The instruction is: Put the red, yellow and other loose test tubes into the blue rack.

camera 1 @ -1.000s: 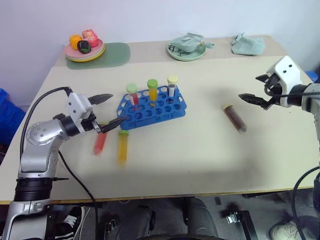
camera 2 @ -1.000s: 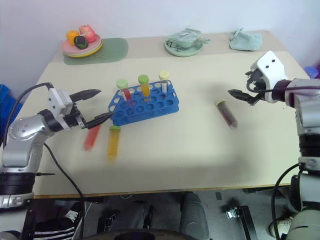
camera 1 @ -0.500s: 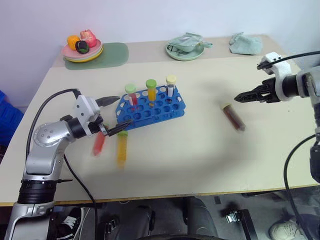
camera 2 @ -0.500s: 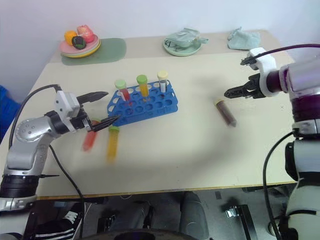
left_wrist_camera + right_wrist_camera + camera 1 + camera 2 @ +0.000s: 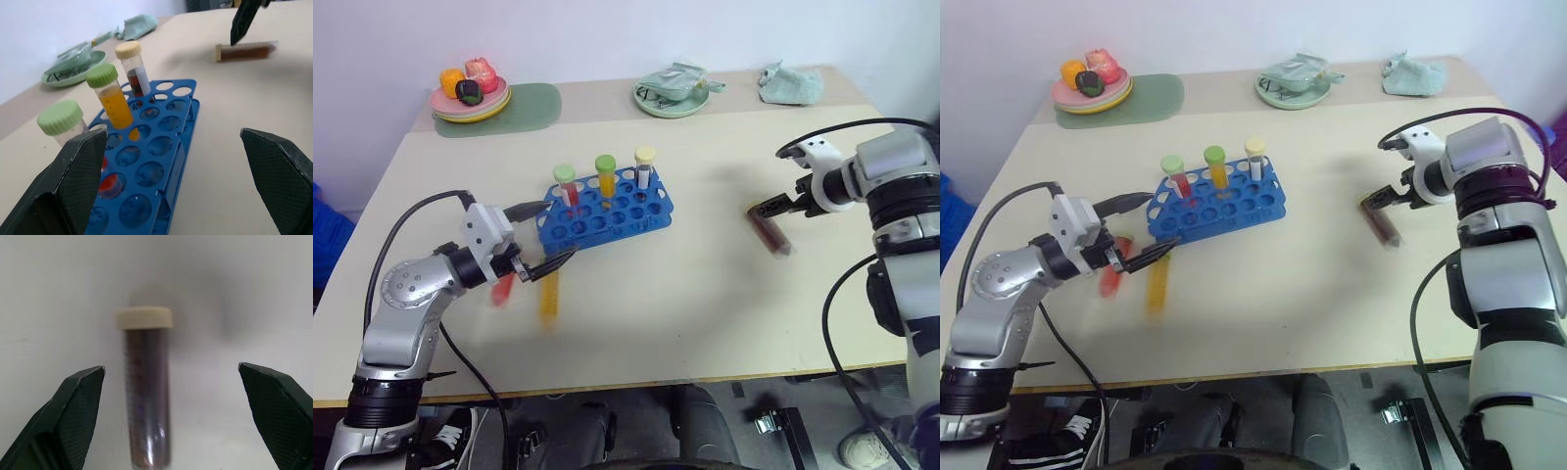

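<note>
My right gripper has to grab the tube by its cream-capped end (image 5: 755, 211) next, to stand the dark brown tube in the blue rack (image 5: 607, 208).
The blue rack (image 5: 607, 208) stands mid-table with three capped tubes upright in its back row. A red tube (image 5: 502, 290) and a yellow tube (image 5: 549, 294) lie loose on the table in front of the rack's left end. My left gripper (image 5: 560, 227) hovers open at that end, level and pointing at the rack (image 5: 161, 161), above the two loose tubes. To the right lies a dark brown tube (image 5: 770, 229) with a cream cap (image 5: 145, 318). My right gripper (image 5: 766, 207) is tilted down over its cap end, open (image 5: 169, 366), with the tube between the fingers' line and untouched.
Along the far edge sit a plate of toy fruit (image 5: 470, 98) on a green mat (image 5: 530, 104), a green dish (image 5: 671, 98) holding a crumpled item, and a green cloth (image 5: 791, 83). Bare tabletop lies between the rack and the dark tube.
My right gripper has tipped downward and dropped toward the dark tube's cap end, moving a little left. The left gripper has barely shifted. The camera view has moved slightly.
</note>
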Action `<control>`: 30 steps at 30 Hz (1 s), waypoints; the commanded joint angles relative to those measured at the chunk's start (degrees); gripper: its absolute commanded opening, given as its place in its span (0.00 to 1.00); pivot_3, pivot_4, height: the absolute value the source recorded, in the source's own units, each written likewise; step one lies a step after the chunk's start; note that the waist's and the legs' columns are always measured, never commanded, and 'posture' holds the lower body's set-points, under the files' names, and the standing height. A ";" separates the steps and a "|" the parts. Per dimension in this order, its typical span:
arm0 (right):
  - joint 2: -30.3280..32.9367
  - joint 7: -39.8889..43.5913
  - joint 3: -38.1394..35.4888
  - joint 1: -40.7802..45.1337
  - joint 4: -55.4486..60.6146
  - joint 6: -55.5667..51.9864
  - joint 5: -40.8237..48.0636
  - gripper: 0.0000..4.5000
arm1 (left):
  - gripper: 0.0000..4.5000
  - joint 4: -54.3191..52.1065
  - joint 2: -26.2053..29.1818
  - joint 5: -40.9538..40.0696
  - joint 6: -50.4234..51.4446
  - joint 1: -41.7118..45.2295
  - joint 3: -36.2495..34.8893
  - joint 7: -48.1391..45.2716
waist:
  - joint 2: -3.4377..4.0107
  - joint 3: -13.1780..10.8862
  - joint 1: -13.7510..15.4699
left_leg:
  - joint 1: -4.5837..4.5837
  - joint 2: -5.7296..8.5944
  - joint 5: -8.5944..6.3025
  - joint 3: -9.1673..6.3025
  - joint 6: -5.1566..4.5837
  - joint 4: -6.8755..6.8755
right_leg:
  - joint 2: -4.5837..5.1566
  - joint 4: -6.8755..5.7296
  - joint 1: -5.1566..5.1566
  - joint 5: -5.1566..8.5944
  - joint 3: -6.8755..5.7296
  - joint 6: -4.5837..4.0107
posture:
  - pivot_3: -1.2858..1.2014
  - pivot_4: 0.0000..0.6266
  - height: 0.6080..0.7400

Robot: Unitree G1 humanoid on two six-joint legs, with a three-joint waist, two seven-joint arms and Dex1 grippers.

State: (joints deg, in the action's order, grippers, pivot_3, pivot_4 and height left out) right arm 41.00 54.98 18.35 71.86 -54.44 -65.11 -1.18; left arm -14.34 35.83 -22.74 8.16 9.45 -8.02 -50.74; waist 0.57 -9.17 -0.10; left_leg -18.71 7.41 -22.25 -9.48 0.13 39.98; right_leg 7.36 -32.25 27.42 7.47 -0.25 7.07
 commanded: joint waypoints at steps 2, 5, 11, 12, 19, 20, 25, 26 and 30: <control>-1.09 0.05 -0.05 1.61 -1.28 1.60 -1.20 1.00 | 0.99 -3.19 0.96 -1.04 0.44 -1.54 -2.39 1.24 | 0.00 0.00 -0.09 | -0.03 0.01 0.00 -0.01 0.00 0.01 | 0.00 0.00 0.01 0.00 0.00 0.00 | 0.52 0.24 1.00; -2.09 -1.67 -0.81 1.21 -3.00 3.06 -1.68 1.00 | 0.99 -4.53 1.16 -1.27 1.05 -2.48 -2.78 2.18 | 0.00 0.00 -0.33 | -0.04 0.01 0.00 -0.02 0.00 0.01 | 0.00 0.00 0.01 -0.01 0.00 -0.01 | 0.52 0.24 1.00; -3.30 -3.44 -0.94 0.00 -4.60 5.41 -2.49 1.00 | 0.99 -6.81 1.17 -1.38 2.08 -4.35 -3.22 3.27 | 0.01 0.00 -0.79 | -0.02 0.00 0.00 -0.02 0.00 -0.01 | -0.02 0.00 0.02 -0.01 0.00 -0.01 | 0.52 0.24 1.00; -3.59 -3.90 -0.87 -0.45 -4.84 6.31 -2.82 1.00 | 0.99 -7.29 1.23 -1.43 2.26 -4.87 -3.46 3.37 | 0.01 0.00 -0.80 | -0.02 -0.01 0.00 -0.02 0.00 -0.02 | -0.02 0.00 0.02 -0.01 0.00 -0.01 | 0.52 0.24 1.00; -4.91 -4.71 -1.34 -1.09 -6.22 8.79 -4.00 0.59 | 1.00 -8.38 1.76 -1.83 3.07 -5.84 -4.33 3.88 | 0.00 0.01 -0.80 | 0.05 -0.01 -0.01 0.00 0.01 -0.01 | -0.03 0.00 -0.05 -0.04 0.00 -0.06 | 0.52 0.24 1.00; -4.99 -4.70 -1.42 -1.15 -6.29 8.88 -4.11 0.48 | 1.00 -8.43 1.80 -1.85 3.08 -5.88 -4.34 3.93 | 0.00 0.02 -0.82 | 0.06 -0.02 -0.01 0.00 0.01 -0.01 | -0.04 0.00 -0.05 -0.04 0.00 -0.06 | 0.52 0.24 1.00; -5.07 -4.07 -1.78 -1.32 -5.11 9.08 -4.27 0.18 | 1.00 -7.80 1.82 -1.82 2.86 -5.57 -3.99 3.81 | 0.00 0.02 -0.84 | 0.08 -0.02 -0.01 0.00 0.01 -0.01 | -0.04 -0.01 -0.07 -0.04 0.01 -0.06 | 0.52 0.24 1.00; -4.91 -3.85 -2.09 -1.36 -4.22 9.16 -4.07 0.18 | 1.00 -7.48 1.83 -1.81 2.78 -5.34 -3.92 3.68 | 0.00 0.02 -0.85 | 0.08 -0.02 -0.01 0.00 0.01 -0.01 | -0.04 0.00 -0.07 -0.04 0.01 -0.06 | 0.52 0.24 1.00; -2.00 2.82 -3.00 -4.02 7.05 11.57 -1.52 0.18 | 1.00 -5.74 2.07 -1.78 2.24 -3.78 -3.60 2.77 | 0.01 0.01 -0.82 | 0.08 -0.02 -0.01 0.00 0.01 -0.01 | -0.05 -0.01 -0.05 -0.05 0.01 -0.06 | 0.52 0.24 1.00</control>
State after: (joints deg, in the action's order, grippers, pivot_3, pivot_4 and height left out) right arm 37.48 54.47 16.59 68.04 -54.32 -55.70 -4.45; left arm -20.08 37.10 -24.23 11.63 4.84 -10.46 -47.52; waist 0.59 -9.16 -0.92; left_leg -18.65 7.38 -22.26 -9.49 0.14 39.96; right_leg 7.31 -32.26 27.38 7.42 -0.24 7.01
